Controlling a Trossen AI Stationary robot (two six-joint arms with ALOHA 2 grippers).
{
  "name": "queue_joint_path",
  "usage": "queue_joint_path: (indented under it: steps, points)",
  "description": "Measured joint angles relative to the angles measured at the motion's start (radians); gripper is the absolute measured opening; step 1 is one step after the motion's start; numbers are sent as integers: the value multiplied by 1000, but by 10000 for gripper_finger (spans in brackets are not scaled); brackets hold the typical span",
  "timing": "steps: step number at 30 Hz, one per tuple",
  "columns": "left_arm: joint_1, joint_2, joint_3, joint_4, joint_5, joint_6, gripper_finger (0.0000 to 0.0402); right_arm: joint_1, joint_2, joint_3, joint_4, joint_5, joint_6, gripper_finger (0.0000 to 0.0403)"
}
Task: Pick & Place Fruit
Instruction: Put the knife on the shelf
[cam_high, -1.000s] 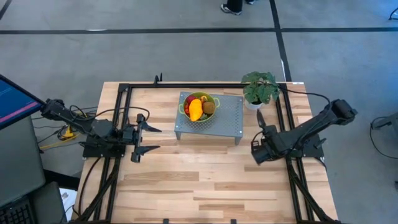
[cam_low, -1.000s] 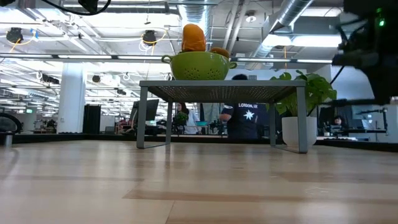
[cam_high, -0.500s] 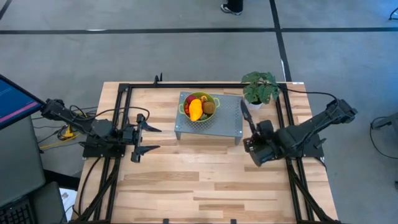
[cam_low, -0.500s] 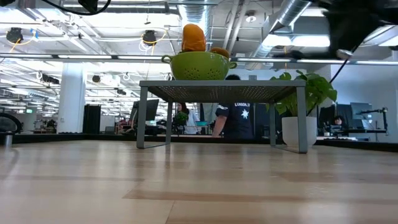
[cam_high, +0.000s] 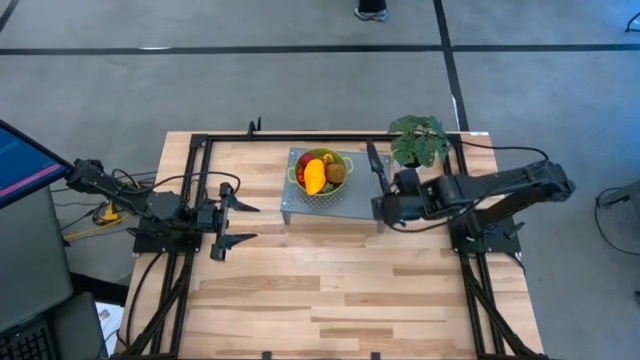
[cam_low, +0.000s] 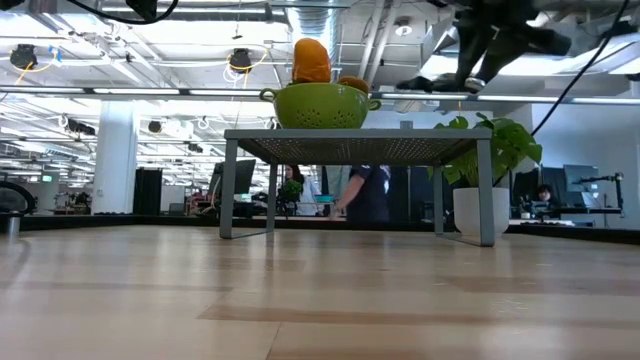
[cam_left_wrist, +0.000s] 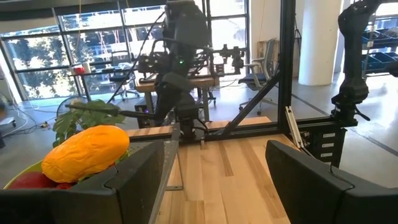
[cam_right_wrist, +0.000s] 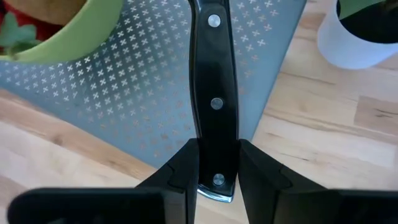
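The black-handled knife (cam_right_wrist: 215, 81) is hanging above the grey perforated stand and would fall if I opened now. I should keep my right gripper closed on it and lower the knife about 5 cm first, then let go.
A green colander bowl (cam_high: 320, 172) holds the fruit: a long orange-yellow piece (cam_high: 314, 177), a brown-green oval (cam_high: 336, 173) and red pieces (cam_high: 303, 165). The bowl stands on a grey perforated metal stand (cam_high: 360, 195) at the table's far middle. My right gripper (cam_high: 386, 207) hovers over the stand's right end, shut on a black-handled knife (cam_high: 374, 162). Over the table's left side my left gripper (cam_high: 228, 215) stands open and level, with nothing between its fingers; its wrist view shows the orange-yellow fruit (cam_left_wrist: 84, 152). My right gripper pinches the knife's black riveted handle (cam_right_wrist: 214, 134) between its two fingers (cam_right_wrist: 186, 165), near the handle's butt end (cam_right_wrist: 215, 182). The knife runs on forward past the fingertips, about level. It is lifted clear above the grey stand (cam_right_wrist: 143, 93).
A potted green plant (cam_high: 418, 140) in a white pot (cam_right_wrist: 364, 37) stands just right of the stand, close to the right arm. Black frame rails (cam_high: 200, 190) run along the table's left, right and far sides. Bare wood (cam_high: 330, 290) lies nearer. People stand in the room behind (cam_low: 368, 195).
My right gripper, still shut on the knife, has risen and swung toward the table's left and far edge, from the right side to above the stand's right end, and has tipped as it went. The knife has travelled with it. Behind the table a person has walked left.
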Motion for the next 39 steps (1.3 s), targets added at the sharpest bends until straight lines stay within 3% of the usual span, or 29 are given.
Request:
queue_joint_path:
  steps: [8, 14, 31, 39]
  points:
    - [0, 0, 0, 1, 0, 0, 274, -51, 1, 0, 79, -16, -29, 82]
    - [0, 0, 0, 1, 0, 0, 274, -84, 76, -2, 92, -21, -45, 82]
    - [0, 0, 0, 2, 0, 0, 274, -128, 181, -2, 103, -151, -87, 83]
    - [0, 0, 0, 2, 0, 0, 274, -128, 182, -2, 116, -151, -114, 141]
